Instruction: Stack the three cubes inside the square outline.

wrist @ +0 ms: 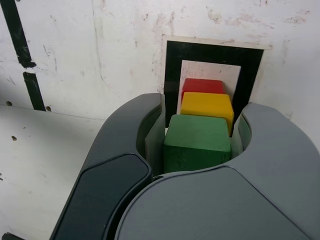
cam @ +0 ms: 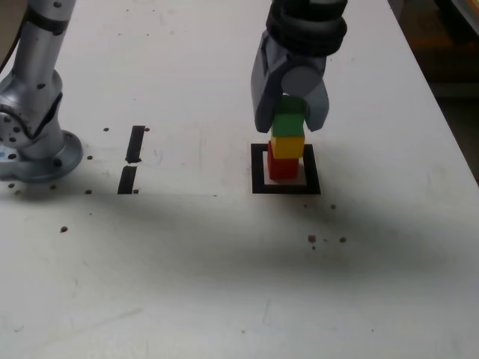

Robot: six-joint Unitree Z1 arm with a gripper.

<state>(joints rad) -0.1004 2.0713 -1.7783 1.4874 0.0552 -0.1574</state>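
Observation:
My gripper opens now, since the green cube's lower edge sits on the yellow cube and the green cube would stand.
A three-cube stack stands inside the square outline [cam: 260,170]: the red cube [cam: 283,167] at the bottom, the yellow cube [cam: 287,145] on it, the green cube [cam: 289,122] on top. My gripper [cam: 290,126] comes down from above, one grey finger on each side of the green cube, and looks shut on it. The wrist view looks down the stack: green cube [wrist: 197,142] between the fingers [wrist: 125,140], yellow cube [wrist: 206,106] and red cube [wrist: 202,85] stepped behind it, all within the black outline [wrist: 172,70]. The stack leans slightly.
Two short black strips [cam: 135,143] [cam: 127,179] lie on the white table at the exterior view's left, near the arm's round base [cam: 34,149]. Small dark specks [cam: 322,239] dot the surface. The table's edge [cam: 449,112] runs along the exterior view's right.

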